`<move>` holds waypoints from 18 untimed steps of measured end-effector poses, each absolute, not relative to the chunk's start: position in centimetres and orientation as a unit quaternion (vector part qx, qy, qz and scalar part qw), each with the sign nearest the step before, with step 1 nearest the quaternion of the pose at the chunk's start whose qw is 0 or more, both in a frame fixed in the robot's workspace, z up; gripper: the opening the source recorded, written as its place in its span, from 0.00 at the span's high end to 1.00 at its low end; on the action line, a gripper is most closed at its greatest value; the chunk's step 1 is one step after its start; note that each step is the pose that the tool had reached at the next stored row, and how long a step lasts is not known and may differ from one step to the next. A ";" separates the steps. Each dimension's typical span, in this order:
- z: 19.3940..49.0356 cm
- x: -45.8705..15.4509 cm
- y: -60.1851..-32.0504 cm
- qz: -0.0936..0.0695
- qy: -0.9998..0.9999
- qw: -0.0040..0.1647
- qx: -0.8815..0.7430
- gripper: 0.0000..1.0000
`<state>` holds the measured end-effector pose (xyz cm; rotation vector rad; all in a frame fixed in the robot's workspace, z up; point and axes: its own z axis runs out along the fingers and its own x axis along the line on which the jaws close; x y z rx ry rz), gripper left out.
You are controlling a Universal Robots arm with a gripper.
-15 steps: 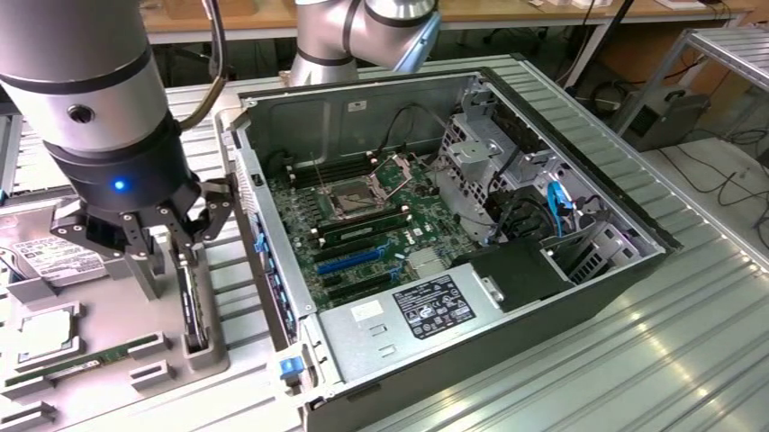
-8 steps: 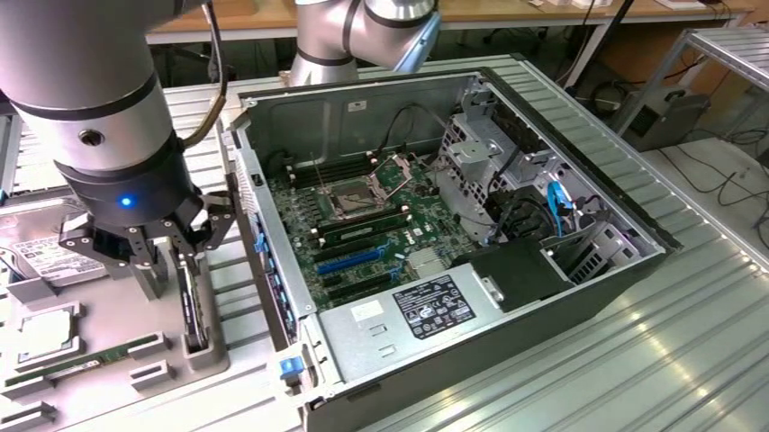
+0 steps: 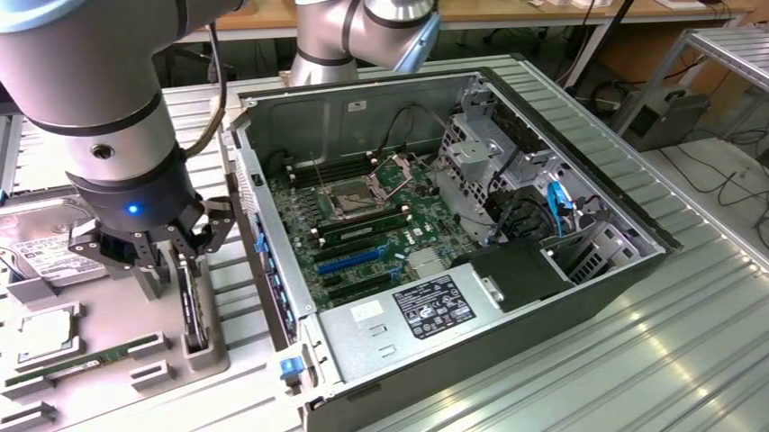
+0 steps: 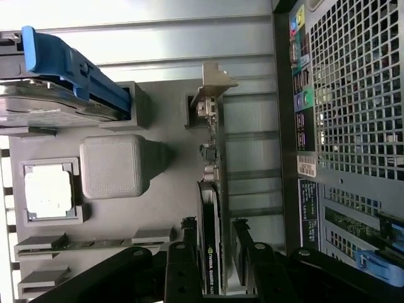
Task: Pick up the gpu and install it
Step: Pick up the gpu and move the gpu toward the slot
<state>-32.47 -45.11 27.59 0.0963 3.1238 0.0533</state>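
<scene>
The gripper grabs the flat-sided black cover of the GPU next, since the GPU's silver bracket is bent and the GPU's middle bristles with small parts.
The gpu (image 3: 193, 304) stands on edge in a slot of the grey holder tray (image 3: 114, 319), beside the open computer case. Seen edge-on in the wrist view, the gpu (image 4: 210, 249) is a thin black card with its silver end bracket (image 4: 213, 85) at the far end. My gripper (image 3: 172, 270) hangs right over it, open. In the wrist view my gripper (image 4: 214, 268) straddles the card, one of its fingers (image 4: 182, 271) on each side and a small gap between each finger and the card. Nothing is held.
The tray also holds a silver hard drive (image 3: 49, 256), a processor chip (image 3: 42, 328) and a green memory stick (image 3: 72, 364). The open case (image 3: 360, 103) lies at the exterior view's right, with blue expansion slots (image 3: 348, 261) on its motherboard. The case's perforated rear panel (image 4: 353, 95) is close by.
</scene>
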 end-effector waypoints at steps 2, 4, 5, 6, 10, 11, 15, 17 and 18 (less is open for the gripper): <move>27.1 -32.5 -45.1 0.017 0.999 0.008 0.029 0.64; 26.6 -32.5 -45.1 0.017 0.999 0.008 0.027 0.64; 26.3 -32.5 -45.1 0.017 0.999 0.008 0.027 0.64; 26.1 -32.5 -45.1 0.017 0.999 0.008 0.026 0.64; 25.3 -32.5 -45.1 0.017 0.999 0.008 0.026 0.64; 25.1 -32.5 -45.0 0.017 0.999 0.008 0.026 0.64; 24.8 -32.5 -45.0 0.017 0.999 0.007 0.026 0.64; 24.8 -32.5 -45.0 0.017 0.999 0.007 0.026 0.64; 24.7 -32.5 -45.0 0.017 0.999 0.007 0.026 0.64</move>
